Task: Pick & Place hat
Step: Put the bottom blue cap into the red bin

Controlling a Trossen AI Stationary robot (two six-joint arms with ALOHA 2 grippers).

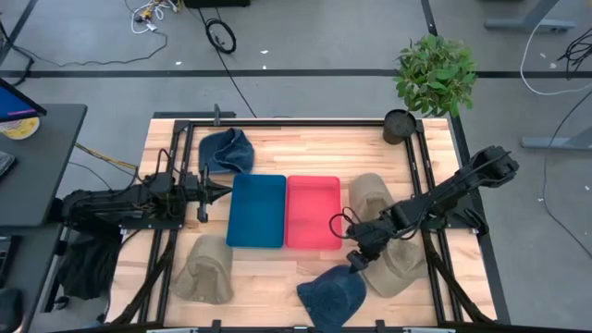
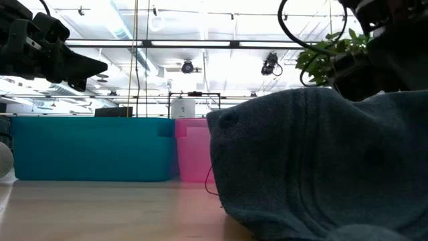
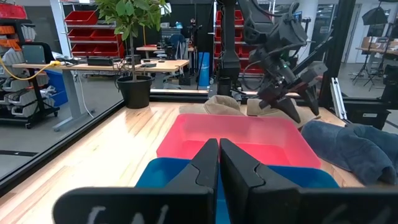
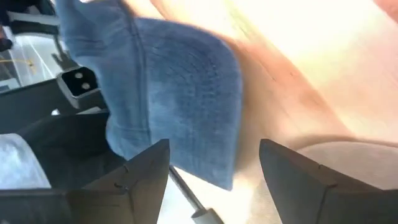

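The dark blue hat has to go into the red tray (image 1: 313, 213) next, so my right gripper will grab the hat by its stitched brim (image 1: 335, 281) and can then lift it in there.
A dark blue hat (image 1: 331, 296) lies on the table near its front edge. It fills the foreground of the low view (image 2: 321, 167) and shows in the right wrist view (image 4: 180, 93). My right gripper (image 1: 357, 260) is open just above the hat's far right side, fingers apart (image 4: 214, 171) and empty. My left gripper (image 1: 215, 192) is shut and empty, level at the left edge of the blue tray (image 1: 256, 211). It shows in its own wrist view (image 3: 219, 163). A red tray (image 1: 313, 213) stands next to the blue one.
A second blue hat (image 1: 227, 150) lies at the far left. Tan hats lie at the near left (image 1: 205, 268), right of the red tray (image 1: 373, 194) and under the right arm (image 1: 400, 265). A potted plant (image 1: 433, 74) stands at the far right corner.
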